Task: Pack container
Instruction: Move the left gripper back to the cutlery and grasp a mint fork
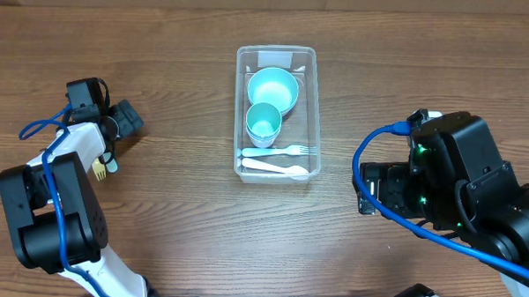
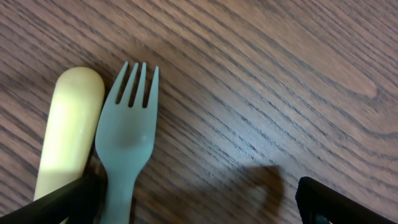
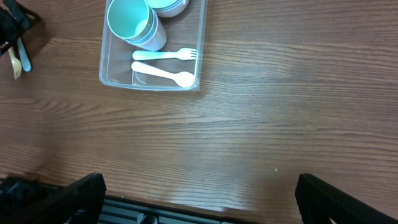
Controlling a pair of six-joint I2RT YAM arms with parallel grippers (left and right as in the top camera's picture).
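Note:
My left gripper has the blue fork's handle between its fingers and the yellow utensil outside them, so it needs to close now. Closing now would hold the fork.
The clear container [image 1: 313, 115] stands mid-table and holds a teal bowl [image 1: 274, 87], a teal cup [image 1: 264, 122], a white fork [image 1: 286, 150] and a white spoon [image 1: 277, 168]. It also shows in the right wrist view [image 3: 149, 85]. A grey-blue fork [image 2: 127, 140] and a yellow utensil [image 2: 68, 127] lie side by side on the table at the left. My left gripper [image 2: 199, 199] is open low over them, with the blue fork's handle just inside its left finger. My right gripper [image 3: 199, 199] is open and empty above bare table at the right.
The yellow utensil's tines [image 1: 99, 171] stick out beside the left arm [image 1: 55, 203] in the overhead view. The right arm [image 1: 457, 190] with its blue cable fills the right side. The table's near edge [image 3: 186, 208] shows under the right gripper.

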